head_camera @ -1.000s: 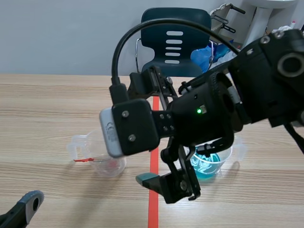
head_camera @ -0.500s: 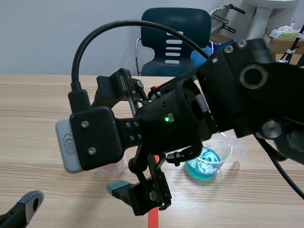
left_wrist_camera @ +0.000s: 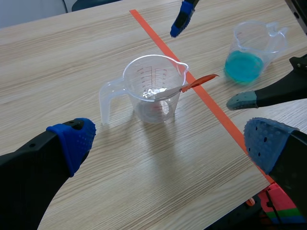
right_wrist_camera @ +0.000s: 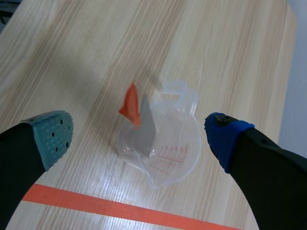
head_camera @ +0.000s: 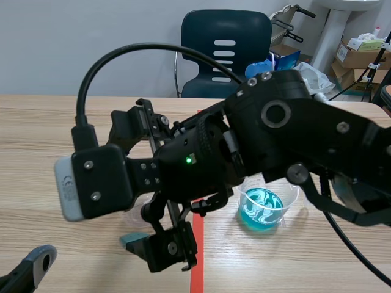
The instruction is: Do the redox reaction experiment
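The metal strip (right_wrist_camera: 146, 128) is to be dipped for the redox reaction, so the robot's right gripper next needs to take it by its orange end (right_wrist_camera: 130, 104).
A clear measuring cup (left_wrist_camera: 153, 88) stands on the table beside the orange tape line. A grey metal strip with an orange-red end (left_wrist_camera: 196, 82) leans in it, sticking out over the near side of the rim. My right gripper (right_wrist_camera: 138, 134) hangs open above this cup (right_wrist_camera: 165, 139), one finger on each side. A second cup with blue liquid (head_camera: 263, 207) stands right of the tape. My left gripper (left_wrist_camera: 170, 143) is open, low at the near left, with the clear cup ahead of it. In the scene view the right arm (head_camera: 269, 140) hides most of the clear cup.
The orange tape line (left_wrist_camera: 211, 103) runs across the wooden table between the two cups. A dark blue chair (head_camera: 225, 52) stands behind the table's far edge, with boxes and clutter (head_camera: 360, 52) at the back right.
The right arm has swung left across the tape line, from beside the blue cup to above the clear cup, which it now covers in the scene view. The left gripper has stayed put.
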Available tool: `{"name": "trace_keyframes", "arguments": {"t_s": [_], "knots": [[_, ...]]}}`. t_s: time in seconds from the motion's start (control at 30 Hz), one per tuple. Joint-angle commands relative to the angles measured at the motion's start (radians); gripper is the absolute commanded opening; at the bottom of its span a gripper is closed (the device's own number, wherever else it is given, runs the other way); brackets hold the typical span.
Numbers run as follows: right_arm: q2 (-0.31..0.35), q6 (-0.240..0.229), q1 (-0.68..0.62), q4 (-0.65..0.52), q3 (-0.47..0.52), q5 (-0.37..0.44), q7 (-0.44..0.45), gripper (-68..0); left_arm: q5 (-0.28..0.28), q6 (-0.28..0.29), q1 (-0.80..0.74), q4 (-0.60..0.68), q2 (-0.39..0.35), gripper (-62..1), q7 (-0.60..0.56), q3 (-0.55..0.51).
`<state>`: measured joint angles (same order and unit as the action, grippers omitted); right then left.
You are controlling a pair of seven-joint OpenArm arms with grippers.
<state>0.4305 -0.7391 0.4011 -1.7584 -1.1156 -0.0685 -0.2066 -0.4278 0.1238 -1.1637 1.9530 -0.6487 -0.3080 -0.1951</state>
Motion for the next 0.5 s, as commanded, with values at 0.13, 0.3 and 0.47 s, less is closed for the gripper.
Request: {"name": "trace_keyframes", "arguments": {"t_s": [0.13, 0.3, 0.47], "knots": [[-0.018, -0.006, 0.014, -0.011, -0.04, 0.0, 0.018, -12.9, -0.002, 0.001, 0.003, 0.018, 0.005, 1.4, -0.017, -0.004], [-0.026, -0.006, 0.014, 0.011, -0.055, 0.0, 0.018, -16.5, -0.002, 0.001, 0.003, 0.018, 0.005, 1.4, -0.017, -0.004], [-0.026, 0.018, 0.014, 0.034, -0.055, 0.0, 0.01, -16.6, -0.002, 0.001, 0.003, 0.018, 0.005, 1.4, -0.017, -0.004]]}}
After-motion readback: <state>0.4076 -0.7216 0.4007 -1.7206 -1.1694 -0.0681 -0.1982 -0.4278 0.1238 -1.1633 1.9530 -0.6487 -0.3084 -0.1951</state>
